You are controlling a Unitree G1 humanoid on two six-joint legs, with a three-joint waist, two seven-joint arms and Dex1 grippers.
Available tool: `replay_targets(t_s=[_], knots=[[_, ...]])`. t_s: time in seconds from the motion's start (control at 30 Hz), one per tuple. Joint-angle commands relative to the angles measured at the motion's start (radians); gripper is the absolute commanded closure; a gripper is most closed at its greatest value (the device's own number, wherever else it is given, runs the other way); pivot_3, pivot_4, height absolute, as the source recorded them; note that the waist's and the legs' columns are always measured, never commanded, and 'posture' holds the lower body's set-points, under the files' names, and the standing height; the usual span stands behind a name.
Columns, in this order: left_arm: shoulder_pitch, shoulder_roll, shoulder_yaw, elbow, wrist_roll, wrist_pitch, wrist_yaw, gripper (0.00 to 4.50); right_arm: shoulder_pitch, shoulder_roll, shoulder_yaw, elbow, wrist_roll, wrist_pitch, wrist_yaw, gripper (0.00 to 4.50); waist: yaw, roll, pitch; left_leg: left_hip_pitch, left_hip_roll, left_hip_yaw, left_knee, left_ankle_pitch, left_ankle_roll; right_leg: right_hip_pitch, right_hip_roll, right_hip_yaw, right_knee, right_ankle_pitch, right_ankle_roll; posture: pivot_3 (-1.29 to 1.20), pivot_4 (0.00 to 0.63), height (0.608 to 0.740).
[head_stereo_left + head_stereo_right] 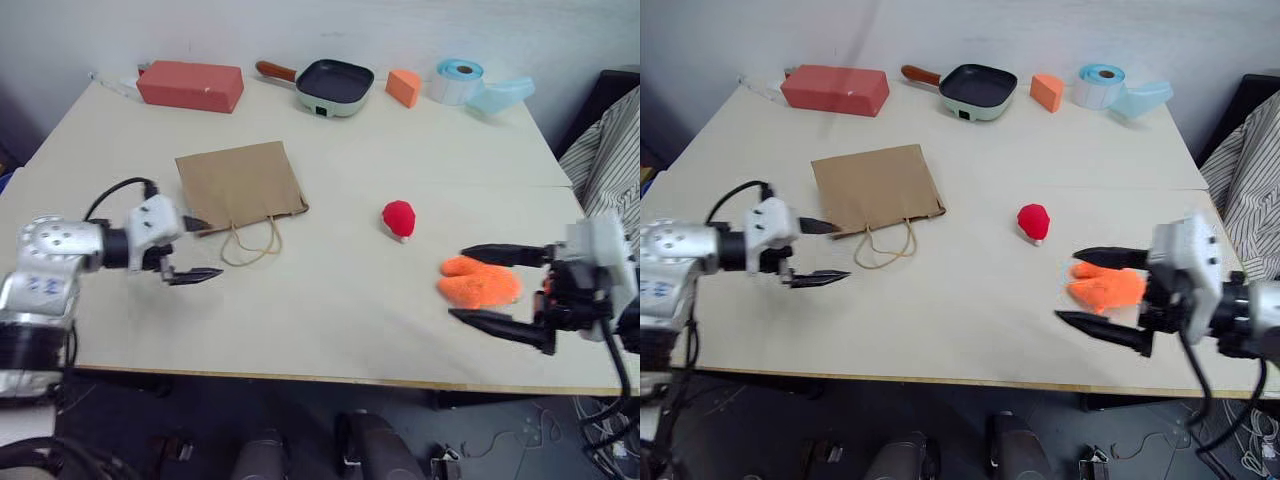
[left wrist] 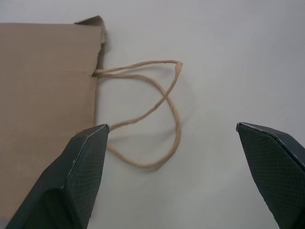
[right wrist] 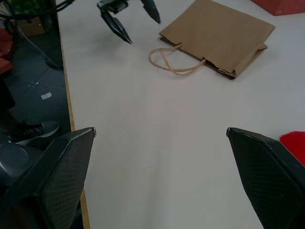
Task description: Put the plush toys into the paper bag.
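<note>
My left gripper should next pick up the paper bag (image 1: 240, 183) by the upper cord handle (image 1: 278, 244) that loops out past the bag's opening, since the bag is lying flat.
The brown paper bag (image 1: 240, 183) lies flat on the table, left of centre, with its cord handles (image 1: 250, 242) trailing toward the front edge. My left gripper (image 1: 207, 248) hovers open just beside the handles, by the bag's mouth edge (image 2: 47, 95). A small round red plush toy (image 1: 399, 218) with a white tip sits mid-table. The flat orange plush toy (image 1: 480, 283) lies at the front right. My right gripper (image 1: 460, 284) is open, and its two fingers frame the orange toy in the eye views without touching it. The right wrist view looks across the table toward the bag (image 3: 219, 36).
Along the back edge stand a red box (image 1: 190, 85), a dark pan (image 1: 335, 85), an orange wedge block (image 1: 404, 87) and a blue label roll (image 1: 458, 80). Striped cloth (image 1: 610, 160) shows just beyond the table's right side. The table's front edge (image 1: 300, 375) runs close to both grippers.
</note>
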Motion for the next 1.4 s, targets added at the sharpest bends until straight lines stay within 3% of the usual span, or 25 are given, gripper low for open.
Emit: replay_targets(t_s=[0.03,0.13,0.23,0.53,0.63,0.7,0.87,1.03,1.33,1.4], knots=[[-0.113,-0.056,-0.058,0.136,0.092,-0.113,0.034,0.02,-0.035,0.028,0.050,-0.045,0.002,-0.029,-0.045,0.00,-0.001,0.000,0.000,-0.002,0.000,0.000,0.003,-0.001,0.001,-0.001,0.000,0.000,0.002,0.000,0.000,0.00,0.150,0.740],[-0.184,-0.110,-0.097,0.247,0.145,-0.188,0.052,0.02,-0.034,0.049,0.085,-0.060,-0.019,-0.042,-0.074,0.00,-0.002,-0.001,0.000,-0.003,0.000,0.000,0.005,-0.001,0.002,-0.001,0.000,0.000,0.003,0.000,0.001,0.00,0.150,0.740],[-0.227,-0.144,-0.106,0.342,0.165,-0.248,0.058,0.64,-0.012,0.063,0.088,-0.073,-0.029,-0.053,-0.097,0.00,-0.004,-0.001,0.000,-0.002,0.000,0.000,0.005,-0.001,0.001,-0.002,0.000,0.000,0.004,0.000,0.001,0.00,0.150,0.740],[-0.268,-0.193,-0.107,0.448,0.167,-0.289,0.004,3.41,0.057,0.080,0.076,-0.084,-0.056,-0.087,-0.131,0.00,-0.003,-0.001,0.000,-0.002,0.000,0.000,0.006,-0.001,0.001,-0.002,-0.001,0.000,0.006,0.000,0.001,0.00,0.150,0.740],[-0.269,-0.215,-0.084,0.404,0.107,-0.173,-0.063,4.38,0.062,0.085,0.079,-0.080,-0.053,-0.089,-0.140,0.00,-0.003,-0.001,0.000,-0.002,0.000,0.001,0.006,-0.001,0.001,-0.002,-0.001,0.000,0.006,0.000,0.001,0.00,0.150,0.740],[-0.273,-0.230,-0.057,0.337,0.044,-0.045,-0.108,4.48,0.061,0.089,0.083,-0.075,-0.059,-0.093,-0.145,0.00,-0.003,-0.002,0.000,-0.002,0.000,0.000,0.006,-0.001,0.001,-0.002,-0.001,0.000,0.007,0.000,0.001,0.00,0.150,0.740],[-0.331,-0.259,0.022,0.030,-0.181,0.512,-0.102,4.48,-0.005,0.134,0.127,-0.043,-0.067,-0.087,-0.208,0.00,-0.004,-0.002,0.000,-0.003,0.000,0.000,0.008,-0.001,0.001,-0.003,-0.001,0.000,0.008,0.000,0.001,0.00,0.150,0.740],[-0.346,-0.356,0.140,-0.196,-0.395,0.925,0.073,4.50,-0.131,0.214,0.287,0.005,-0.131,-0.082,-0.274,1.25,-0.007,-0.001,0.000,-0.001,0.000,0.000,0.008,-0.001,0.001,-0.002,-0.001,0.002,0.009,0.000,0.001,0.00,0.150,0.740],[-0.225,-0.442,0.156,-0.409,-0.475,0.985,0.241,4.50,-0.383,0.443,0.560,0.282,-0.364,-0.130,-0.369,4.48,-0.008,-0.001,0.000,-0.003,0.000,0.001,0.011,0.001,-0.003,-0.007,0.000,0.004,0.013,0.000,0.000,0.00,0.150,0.740],[-0.229,-0.456,0.171,-0.413,-0.496,0.993,0.272,4.50,-0.408,0.477,0.594,0.342,-0.401,-0.146,-0.359,4.48,-0.006,-0.001,0.000,-0.003,0.000,0.001,0.012,0.001,-0.003,-0.008,0.000,0.004,0.014,0.000,0.000,0.00,0.150,0.740]])
